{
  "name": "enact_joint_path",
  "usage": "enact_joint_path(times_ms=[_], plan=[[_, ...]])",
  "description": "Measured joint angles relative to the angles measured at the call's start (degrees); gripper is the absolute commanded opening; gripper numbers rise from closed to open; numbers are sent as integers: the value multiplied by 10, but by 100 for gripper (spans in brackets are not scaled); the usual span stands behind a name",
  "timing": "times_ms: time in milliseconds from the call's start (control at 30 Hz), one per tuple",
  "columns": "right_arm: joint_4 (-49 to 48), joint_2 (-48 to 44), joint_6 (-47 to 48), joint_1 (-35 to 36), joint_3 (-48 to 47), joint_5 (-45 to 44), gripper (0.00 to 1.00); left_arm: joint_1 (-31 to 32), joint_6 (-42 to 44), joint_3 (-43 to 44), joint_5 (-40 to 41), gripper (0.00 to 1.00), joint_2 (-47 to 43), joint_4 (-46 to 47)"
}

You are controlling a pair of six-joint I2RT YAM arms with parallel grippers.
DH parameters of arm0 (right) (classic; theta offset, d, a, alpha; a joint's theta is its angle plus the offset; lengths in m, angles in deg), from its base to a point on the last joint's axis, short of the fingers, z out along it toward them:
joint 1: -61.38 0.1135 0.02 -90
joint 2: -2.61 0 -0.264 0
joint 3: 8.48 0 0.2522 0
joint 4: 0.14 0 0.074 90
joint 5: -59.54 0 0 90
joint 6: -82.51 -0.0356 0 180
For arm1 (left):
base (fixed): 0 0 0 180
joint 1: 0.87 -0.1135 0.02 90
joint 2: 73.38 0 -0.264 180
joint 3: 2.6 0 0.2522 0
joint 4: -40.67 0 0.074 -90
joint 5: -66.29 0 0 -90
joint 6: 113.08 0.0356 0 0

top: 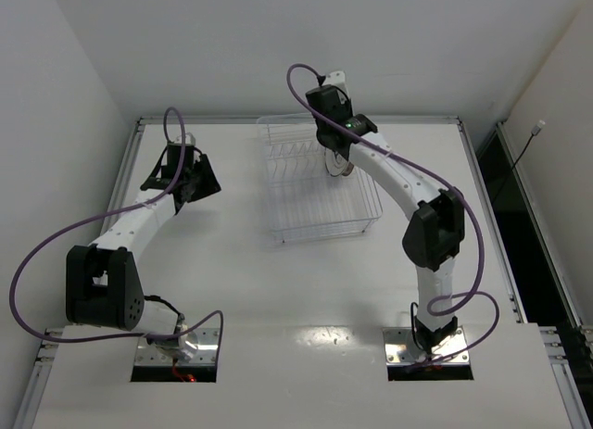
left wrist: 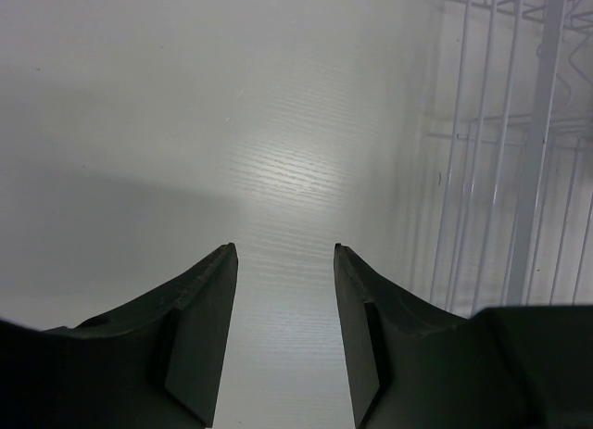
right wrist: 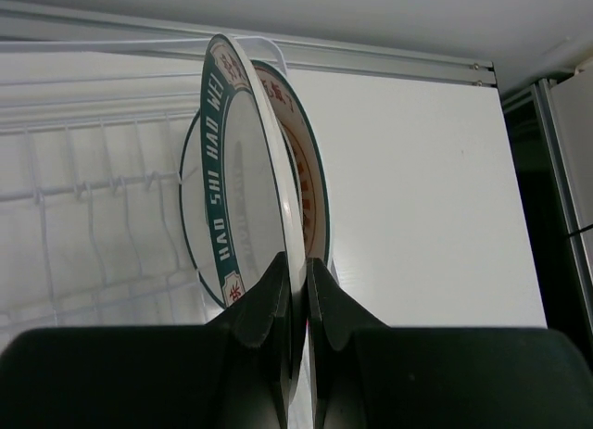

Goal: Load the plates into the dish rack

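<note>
The lettered plate would end up against the standing plates, short of the free wires, if I opened now. My right gripper needs to first lower the plate about 8 cm and move it about 3 cm to the left, then let go.
The dish rack (top: pixel 315 211) stands at the back middle of the table; its wires show in the right wrist view (right wrist: pixel 93 188) and at the right of the left wrist view (left wrist: pixel 519 170). My right gripper (right wrist: pixel 296 260) is shut on the rim of the plate with the blue-green lettered band (right wrist: pixel 222 170), held on edge at the rack's right side (top: pixel 345 168). Close beside it on the right stands a plate with orange markings (right wrist: pixel 310 183). A thin dark rim of another plate (right wrist: pixel 184 207) peeks out behind on the left. My left gripper (left wrist: pixel 284 248) is open over bare table, left of the rack (top: pixel 196 182).
A metal rail (right wrist: pixel 389 63) runs along the table's back edge, just behind the rack. A dark gap (right wrist: pixel 547 170) borders the table's right edge. Purple cables (top: pixel 56 244) loop beside both arms.
</note>
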Motion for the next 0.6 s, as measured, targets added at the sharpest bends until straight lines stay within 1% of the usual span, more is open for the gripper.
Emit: enact_joint_path(times_ms=[367, 600], plan=[[-9, 1, -1, 5, 0, 19, 0, 0, 0, 0, 0, 43, 0, 0], [-11, 33, -8, 5, 7, 53, 0, 0, 0, 0, 0, 43, 0, 0]])
